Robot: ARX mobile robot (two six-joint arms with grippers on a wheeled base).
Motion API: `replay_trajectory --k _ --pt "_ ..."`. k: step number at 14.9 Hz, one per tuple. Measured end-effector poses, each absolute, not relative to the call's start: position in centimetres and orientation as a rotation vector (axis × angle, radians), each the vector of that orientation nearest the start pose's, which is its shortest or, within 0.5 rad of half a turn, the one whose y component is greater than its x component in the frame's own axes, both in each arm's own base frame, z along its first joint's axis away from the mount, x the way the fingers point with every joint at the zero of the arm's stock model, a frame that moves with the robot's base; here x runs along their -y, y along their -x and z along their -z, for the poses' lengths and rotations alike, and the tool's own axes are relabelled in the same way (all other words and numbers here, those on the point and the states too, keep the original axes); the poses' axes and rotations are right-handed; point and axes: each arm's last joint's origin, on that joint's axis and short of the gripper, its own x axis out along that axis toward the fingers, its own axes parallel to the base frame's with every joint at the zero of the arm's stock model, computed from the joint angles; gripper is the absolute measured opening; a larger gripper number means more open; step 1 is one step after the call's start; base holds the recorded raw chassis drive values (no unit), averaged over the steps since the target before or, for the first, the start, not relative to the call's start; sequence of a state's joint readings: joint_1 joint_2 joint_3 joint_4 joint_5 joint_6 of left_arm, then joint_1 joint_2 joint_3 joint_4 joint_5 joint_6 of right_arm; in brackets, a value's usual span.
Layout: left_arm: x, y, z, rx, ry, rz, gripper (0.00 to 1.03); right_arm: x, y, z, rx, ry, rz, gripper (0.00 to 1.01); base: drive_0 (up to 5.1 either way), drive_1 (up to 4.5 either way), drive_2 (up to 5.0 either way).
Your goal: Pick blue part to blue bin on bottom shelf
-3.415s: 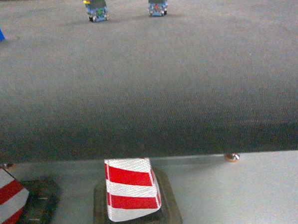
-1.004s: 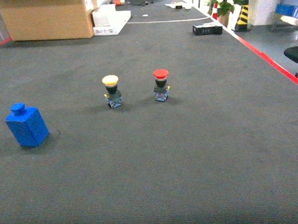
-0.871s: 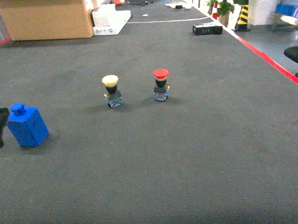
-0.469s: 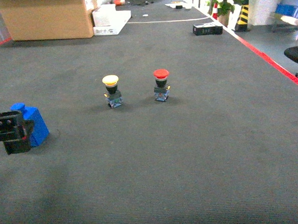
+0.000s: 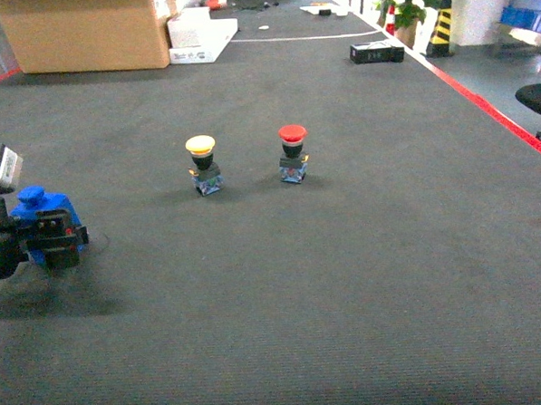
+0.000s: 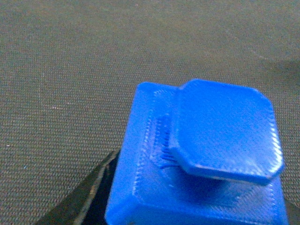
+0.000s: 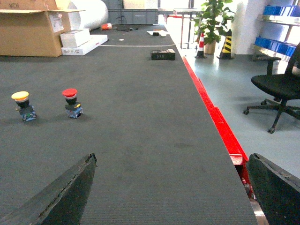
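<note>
The left gripper grabs the blue part by its blocky body next, to carry it to the blue bin.
The blue part (image 5: pixel 37 206), a blocky piece with a knob on top, stands on the dark mat at the far left. My left gripper (image 5: pixel 59 241) is at it, closing, with the part between its jaws. In the left wrist view the blue part (image 6: pixel 225 131) takes up the lower middle and right of the frame, with dark mat above and to the left, and one black finger (image 6: pixel 79 201) lies along its left side; the other finger is hidden. My right gripper (image 7: pixel 171 187) is open and empty over bare mat. The bottom shelf is out of view, and I cannot pick out the blue bin.
A yellow push-button (image 5: pixel 201 165) and a red push-button (image 5: pixel 292 153) stand mid-mat. A cardboard box (image 5: pixel 85 31) sits at the back left. A red edge strip (image 7: pixel 220 122) bounds the mat on the right, with an office chair (image 7: pixel 276 89) beyond. Blue containers (image 7: pixel 281 9) sit on a far rack.
The head view rose from the mat's front edge to the whole mat. My left gripper then came in from the left and moved right, up to the blue part.
</note>
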State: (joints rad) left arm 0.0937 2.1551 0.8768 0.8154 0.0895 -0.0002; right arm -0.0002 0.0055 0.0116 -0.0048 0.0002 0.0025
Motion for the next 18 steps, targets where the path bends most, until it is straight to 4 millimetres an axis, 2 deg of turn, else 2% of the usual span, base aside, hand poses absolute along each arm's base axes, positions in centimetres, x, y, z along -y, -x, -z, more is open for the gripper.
replay_trajectory --k 2,5,6,8,10,12,13,15,17,18 --pt "-3.3 -37.9 -6.3 -0.462 0.042 -0.006 0.47 0.0 -9.7 -16.7 0.001 -0.003 0.000 0.98 0.0 0.00 0.0" --pt "-3.2 -37.7 -6.2 -0.454 0.042 -0.004 0.44 0.0 -9.7 -16.7 0.002 -0.003 0.000 0.98 0.0 0.00 0.0" --pt "-3.1 -37.1 -6.3 -0.450 0.049 -0.005 0.44 0.0 -9.7 -16.7 0.001 -0.003 0.000 0.98 0.0 0.00 0.0" --pt "-2.8 -34.8 -6.8 -0.424 0.069 -0.024 0.44 0.0 -9.7 -16.7 0.001 -0.002 0.000 0.98 0.0 0.00 0.0" --pt "-2.5 -31.2 -9.1 -0.302 0.040 -0.072 0.44 0.0 -9.7 -16.7 0.002 -0.003 0.000 0.98 0.0 0.00 0.0" --pt "-2.1 -27.7 -11.4 -0.259 0.045 -0.096 0.44 0.0 -9.7 -16.7 0.001 -0.003 0.000 0.98 0.0 0.00 0.0" --pt "-1.7 -25.3 -12.6 -0.256 0.048 -0.114 0.44 0.0 -9.7 -16.7 0.001 -0.002 0.000 0.98 0.0 0.00 0.0" --pt "-0.5 -22.0 -14.5 -0.223 0.035 -0.118 0.44 0.0 -9.7 -16.7 0.001 -0.003 0.000 0.98 0.0 0.00 0.0" --pt "0.6 -18.2 -17.6 -0.137 0.026 -0.136 0.44 0.0 -9.7 -16.7 0.001 -0.003 0.000 0.98 0.0 0.00 0.0" --pt "1.0 -16.7 -18.5 -0.108 0.026 -0.138 0.44 0.0 -9.7 -16.7 0.001 -0.003 0.000 0.98 0.0 0.00 0.0"
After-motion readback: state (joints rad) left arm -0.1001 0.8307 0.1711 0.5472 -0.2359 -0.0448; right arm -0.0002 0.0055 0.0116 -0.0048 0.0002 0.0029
